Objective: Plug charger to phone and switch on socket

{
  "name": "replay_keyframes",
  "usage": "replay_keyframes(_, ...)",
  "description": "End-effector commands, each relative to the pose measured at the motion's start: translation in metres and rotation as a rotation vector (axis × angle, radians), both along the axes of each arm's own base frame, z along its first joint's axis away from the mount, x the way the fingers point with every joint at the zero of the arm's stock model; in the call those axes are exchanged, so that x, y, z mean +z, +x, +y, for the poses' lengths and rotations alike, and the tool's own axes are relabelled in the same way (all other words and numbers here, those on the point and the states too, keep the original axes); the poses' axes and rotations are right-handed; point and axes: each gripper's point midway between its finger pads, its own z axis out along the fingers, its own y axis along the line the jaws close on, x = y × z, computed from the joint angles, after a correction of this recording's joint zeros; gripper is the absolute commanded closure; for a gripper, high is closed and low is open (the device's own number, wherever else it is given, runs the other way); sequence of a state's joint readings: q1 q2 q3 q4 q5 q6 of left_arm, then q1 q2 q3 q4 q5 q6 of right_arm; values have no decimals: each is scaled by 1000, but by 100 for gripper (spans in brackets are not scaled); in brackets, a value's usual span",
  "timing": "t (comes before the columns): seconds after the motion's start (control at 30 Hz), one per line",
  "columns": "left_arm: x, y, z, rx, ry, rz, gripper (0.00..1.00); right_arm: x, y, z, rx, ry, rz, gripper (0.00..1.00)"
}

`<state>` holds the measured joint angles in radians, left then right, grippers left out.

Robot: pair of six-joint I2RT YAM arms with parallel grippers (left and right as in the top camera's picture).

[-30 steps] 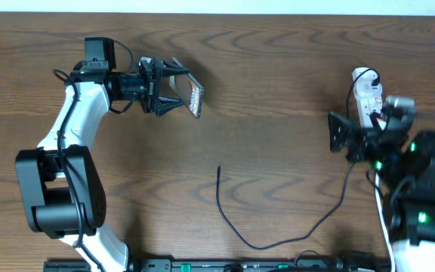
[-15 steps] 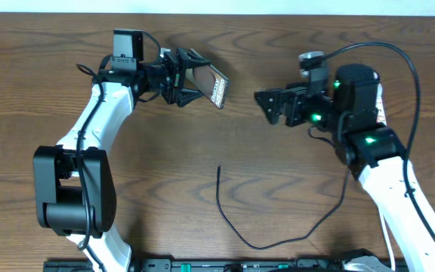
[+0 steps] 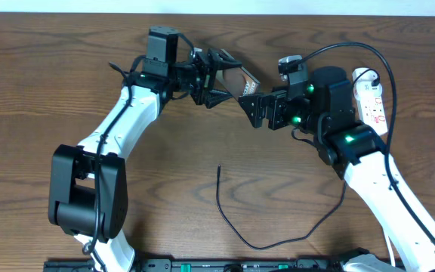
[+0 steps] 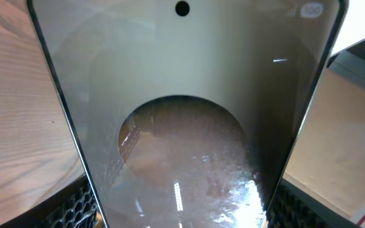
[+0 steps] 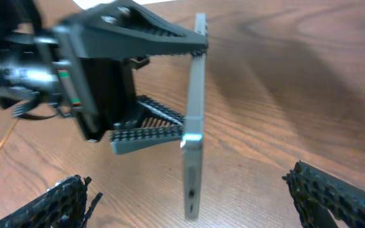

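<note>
The phone's free edge [image 3: 248,88] [image 5: 193,172] is opposite my left gripper, so my right gripper should grab it by its front and back next. That leaves my left gripper free to grip the phone again for plugging.
My left gripper [image 3: 219,79] is shut on the phone [image 3: 242,80] and holds it tilted above the table at the back middle. In the left wrist view the phone's glossy screen [image 4: 182,114] fills the frame between my fingers [image 4: 182,218]. My right gripper [image 3: 252,110] is open and empty, just right of the phone. In the right wrist view the phone's edge [image 5: 194,107] stands upright between my spread fingers [image 5: 184,180] without touching them. The charger [image 3: 236,230], a thin black cable, lies loose on the table at the front. The white socket [image 3: 373,97] lies at the far right.
The left arm [image 3: 119,121] reaches in from the front left. The right arm [image 3: 368,166] comes from the front right and passes over the cable's far end. The left gripper's body [image 5: 100,69] shows left of the phone in the right wrist view.
My left gripper carried the phone to the right. My right arm swung from beside the socket leftward to the phone, jaws open around its lower end.
</note>
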<state>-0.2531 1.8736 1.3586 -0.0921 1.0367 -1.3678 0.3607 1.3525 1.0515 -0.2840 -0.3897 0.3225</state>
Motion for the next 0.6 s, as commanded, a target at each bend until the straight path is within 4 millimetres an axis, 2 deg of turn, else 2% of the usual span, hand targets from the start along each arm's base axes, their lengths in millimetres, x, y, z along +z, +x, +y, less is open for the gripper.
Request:
replay_keyframes(0.0,28,-2,-11,-9,-47,-9,93,-13,11,2,-48,-1,52,1)
replay_keyframes(0.13,28,-6,-17,-23,-47,-8,93,-28,16,11,-43,-2,81,1)
replay_keyframes(0.37,28,-8,-20,-26,-49,2,93,-20,20,21,-27,15,30,6)
replay_keyframes(0.5,28,-8,-20,-25,-49,2,93,-20,23,18,-56,15,36,19)
replay_keyframes(0.53,28,-8,-20,-25,-49,2,93,-20,23,18,-58,18,39,29)
replay_keyframes(0.57,28,-8,-20,-25,-48,2,93,-20,23,18,-59,19,40,34)
